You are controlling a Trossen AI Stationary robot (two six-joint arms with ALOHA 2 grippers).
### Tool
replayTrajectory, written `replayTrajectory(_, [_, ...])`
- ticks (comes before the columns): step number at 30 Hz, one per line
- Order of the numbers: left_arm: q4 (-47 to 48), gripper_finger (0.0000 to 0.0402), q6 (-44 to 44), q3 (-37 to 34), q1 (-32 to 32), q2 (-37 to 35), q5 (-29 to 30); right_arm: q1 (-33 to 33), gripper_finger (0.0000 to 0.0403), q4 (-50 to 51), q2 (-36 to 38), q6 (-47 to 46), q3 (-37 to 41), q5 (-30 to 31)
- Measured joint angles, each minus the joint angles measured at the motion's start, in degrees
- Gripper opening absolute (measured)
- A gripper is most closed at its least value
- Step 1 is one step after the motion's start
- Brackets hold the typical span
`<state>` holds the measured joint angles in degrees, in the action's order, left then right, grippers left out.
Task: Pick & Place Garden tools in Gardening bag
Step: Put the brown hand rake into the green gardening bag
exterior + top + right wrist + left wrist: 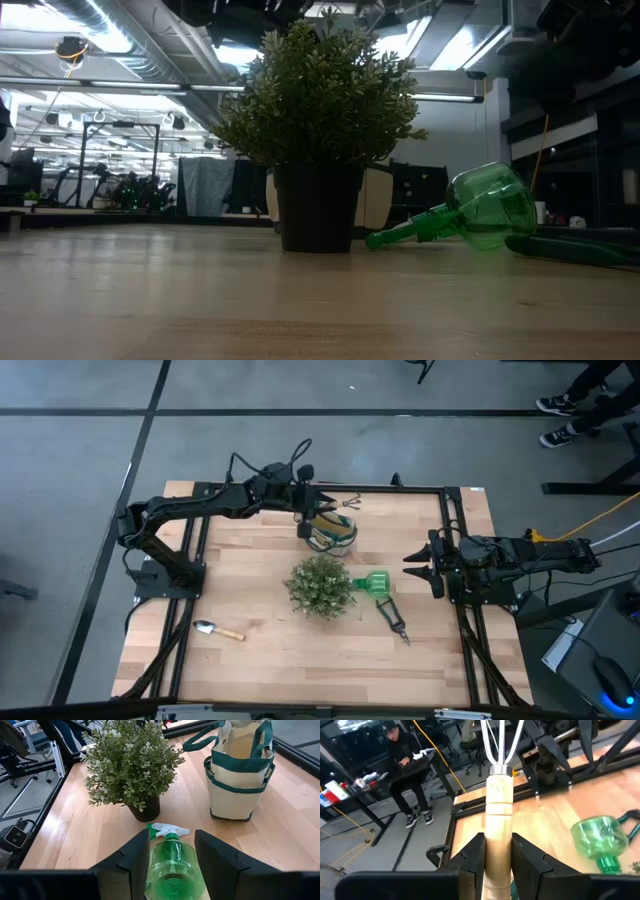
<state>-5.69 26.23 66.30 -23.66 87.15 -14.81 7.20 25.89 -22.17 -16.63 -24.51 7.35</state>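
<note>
My left gripper should lower the tool in before it opens, because the tool's wooden handle is still above the cream bag's opening [332, 530].
My left gripper [316, 510] is shut on a pale wooden-handled tool with silver tines [500, 795], over the far side of the cream gardening bag with green trim [333, 533]. My right gripper [413, 565] is open and empty, right of the bright green spray bottle [373, 585], which lies on its side and shows between the open fingers in the right wrist view [172, 865]. Dark pruning shears [394, 619] lie flat near the bottle. A silver-bladed trowel [218, 629] lies flat at the near left. My left gripper pinches the tool's wooden handle [498, 827] between its two fingers [470, 852]. The fingers come level from the table's left and lie along the handle. The tines [346, 503] stick out past the fingertips toward the right. The tool is lifted clear, above the bag.
A round bushy plant in a dark pot [320, 586] stands mid-table between the bag and the near edge, close to the bottle. A black frame rail [455, 530] runs round the table. A person sits at a desk [402, 765] beyond the table.
</note>
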Motion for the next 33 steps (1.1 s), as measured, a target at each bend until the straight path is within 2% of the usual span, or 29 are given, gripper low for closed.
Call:
replayTrajectory(5, [4.9,0.0068,4.4,0.0,0.0,0.0,1.7,0.0,0.016,0.0,0.0,0.0,0.0,0.0])
replayTrajectory(18, [22.5,0.0068,23.5,0.0,-0.1,0.0,18.1,0.0,0.016,0.0,0.0,0.0,0.0,0.0])
replayTrajectory(27, [25.6,0.0068,32.7,0.0,-0.1,0.0,21.3,0.0,0.016,0.0,0.0,0.0,0.0,0.0])
replayTrajectory(33, [23.2,0.0068,33.1,0.0,0.1,0.5,19.6,0.0,0.016,0.0,0.0,0.0,0.0,0.0])
